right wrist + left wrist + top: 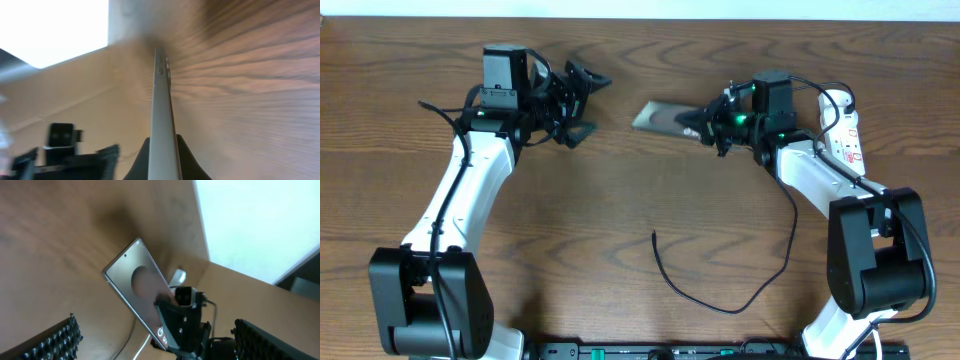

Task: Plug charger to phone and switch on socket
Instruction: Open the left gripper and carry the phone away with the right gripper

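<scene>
The phone's lettered end should stay free for plugging the charger [720, 308], so my left gripper should grab the phone across its thickness by the end [647, 116] opposite the lettering.
The phone [663, 116] is tilted up off the table at the back centre, and my right gripper [706, 124] is shut on its right end. In the right wrist view the phone [161, 105] shows edge-on between the jaws [162, 160]. In the left wrist view its brownish screen [137, 282] faces the camera. My left gripper [588, 103] is open and empty, a short way left of the phone. The charger [720, 308] lies loose on the table in front, its plug tip [654, 235] pointing to the back. The socket [846, 128] lies at the back right, behind the right arm.
The charger cable [790, 240] curves up the right side towards the right arm. The right arm's base [875, 260] stands at the front right and the left arm's base [425, 295] at the front left. A wall runs behind the table's far edge.
</scene>
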Controlling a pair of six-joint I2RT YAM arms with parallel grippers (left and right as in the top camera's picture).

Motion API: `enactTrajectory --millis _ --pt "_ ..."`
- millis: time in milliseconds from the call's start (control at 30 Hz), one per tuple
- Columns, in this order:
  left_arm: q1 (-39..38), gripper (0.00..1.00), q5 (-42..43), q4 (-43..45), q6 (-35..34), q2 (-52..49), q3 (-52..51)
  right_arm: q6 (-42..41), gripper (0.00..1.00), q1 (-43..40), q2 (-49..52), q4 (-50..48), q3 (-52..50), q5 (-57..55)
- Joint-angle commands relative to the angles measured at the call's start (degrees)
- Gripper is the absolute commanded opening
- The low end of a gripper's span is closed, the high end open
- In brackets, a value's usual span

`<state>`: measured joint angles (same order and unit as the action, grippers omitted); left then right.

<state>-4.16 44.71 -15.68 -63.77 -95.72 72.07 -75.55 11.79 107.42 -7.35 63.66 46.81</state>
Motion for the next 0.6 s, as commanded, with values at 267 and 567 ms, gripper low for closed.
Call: enactTrajectory --millis 267,567 --pt "-0.8 0.94 -6.0 12.4 -3.1 0.9 1.3 -28.1 0.01 0.5 -0.2 -37.5 0.8 -0.2" --pt "-4.1 0.94 -7.0 23.4 -6.0 0.9 1.2 -29.1 0.01 1.4 -0.2 -37.7 0.8 0.2"
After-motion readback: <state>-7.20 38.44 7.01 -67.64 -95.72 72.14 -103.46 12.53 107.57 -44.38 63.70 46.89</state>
